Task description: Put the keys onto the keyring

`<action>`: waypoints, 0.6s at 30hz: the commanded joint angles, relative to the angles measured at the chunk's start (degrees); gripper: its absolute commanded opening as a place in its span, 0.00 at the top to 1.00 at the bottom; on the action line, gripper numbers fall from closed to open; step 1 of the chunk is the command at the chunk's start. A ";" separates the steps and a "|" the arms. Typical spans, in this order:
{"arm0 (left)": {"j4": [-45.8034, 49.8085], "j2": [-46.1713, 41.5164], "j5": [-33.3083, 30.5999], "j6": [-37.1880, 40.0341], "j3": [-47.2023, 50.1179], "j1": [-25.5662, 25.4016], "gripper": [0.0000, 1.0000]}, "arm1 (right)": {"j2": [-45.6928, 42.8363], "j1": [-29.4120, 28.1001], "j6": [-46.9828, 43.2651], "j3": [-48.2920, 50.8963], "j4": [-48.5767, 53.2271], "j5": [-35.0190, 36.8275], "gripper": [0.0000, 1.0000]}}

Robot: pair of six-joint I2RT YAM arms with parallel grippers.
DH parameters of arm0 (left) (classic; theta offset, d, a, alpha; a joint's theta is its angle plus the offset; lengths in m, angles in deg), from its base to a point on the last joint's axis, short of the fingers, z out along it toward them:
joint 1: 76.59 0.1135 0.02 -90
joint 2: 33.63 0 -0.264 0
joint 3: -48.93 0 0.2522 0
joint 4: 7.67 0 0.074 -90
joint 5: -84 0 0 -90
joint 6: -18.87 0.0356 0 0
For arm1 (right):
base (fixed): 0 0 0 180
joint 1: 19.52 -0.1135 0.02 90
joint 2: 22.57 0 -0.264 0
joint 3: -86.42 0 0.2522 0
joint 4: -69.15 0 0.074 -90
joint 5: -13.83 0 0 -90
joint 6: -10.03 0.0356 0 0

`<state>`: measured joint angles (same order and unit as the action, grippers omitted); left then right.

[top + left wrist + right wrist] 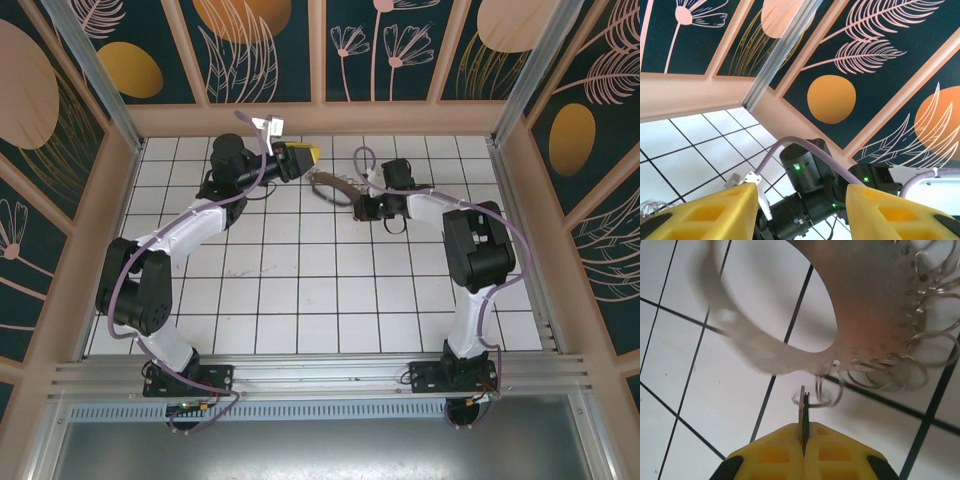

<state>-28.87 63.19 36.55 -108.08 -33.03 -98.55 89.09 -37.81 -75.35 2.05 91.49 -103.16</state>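
Observation:
The keyring hangs tilted above the tiles, so my right gripper should keep hold of the key and move about 6 cm back toward its base and about 1 cm down first, then let go. If it opened now, the key would drop to the tiles.
My right gripper is shut on the key, which I see edge-on as a thin silver and black sliver sticking out past the yellow fingertips. A small wire ring circles the key's tip. Just beyond it lies the keyring, a broad brownish loop, blurred, with several wire rings along its edge. From above, the keyring sits between my two grippers, with the right gripper at its right end. My left gripper hovers by its left end, and its jaws stand open with nothing between them.
The white tiled floor spreads toward the arm bases. The back wall runs close behind both grippers. Between the left gripper's fingers I see the right arm's black wrist and its purple cable. Some wire rings lie outside the left finger.

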 commanded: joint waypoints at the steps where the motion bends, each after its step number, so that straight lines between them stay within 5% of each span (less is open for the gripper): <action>1: -3.08 -1.45 -0.41 -1.20 1.64 0.41 0.50 | -4.67 -0.87 3.11 2.99 -5.81 0.08 1.00; 15: -2.06 -2.16 -1.63 -0.25 4.13 0.41 0.46 | -10.46 -3.69 6.55 14.21 -8.94 -1.06 0.99; 18: -1.86 -2.16 -1.59 -0.23 4.06 0.42 0.46 | -11.98 -3.85 6.49 15.66 -8.60 -3.63 0.85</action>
<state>-29.70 63.03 35.26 -108.87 -29.47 -98.55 80.43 -41.37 -69.40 16.74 84.47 -103.77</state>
